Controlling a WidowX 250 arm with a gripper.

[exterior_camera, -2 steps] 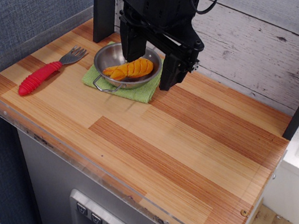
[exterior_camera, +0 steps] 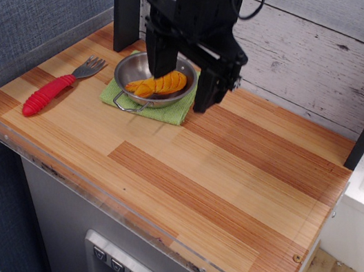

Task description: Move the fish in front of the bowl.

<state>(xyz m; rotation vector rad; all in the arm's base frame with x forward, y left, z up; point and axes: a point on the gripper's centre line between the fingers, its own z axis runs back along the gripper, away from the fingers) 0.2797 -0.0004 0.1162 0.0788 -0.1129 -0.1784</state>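
Observation:
I should next pick up the fish with my gripper by its ribbed body, so I can move it out of the bowl and in front of the bowl.
The orange-yellow ribbed toy fish lies inside the shiny steel bowl, which sits on a green cloth at the back left of the wooden table. My black gripper hangs over the bowl with its fingers wide apart. One finger is above the bowl, the other is outside the bowl's right rim. The fingers straddle the fish's right end and do not clamp it.
A red-handled fork lies left of the bowl. A black post stands behind the bowl. A clear plastic wall runs along the table's left and front edges. A white plank wall stands at the back.
The gripper has shifted very slightly down over the bowl. The fish and bowl have not moved.

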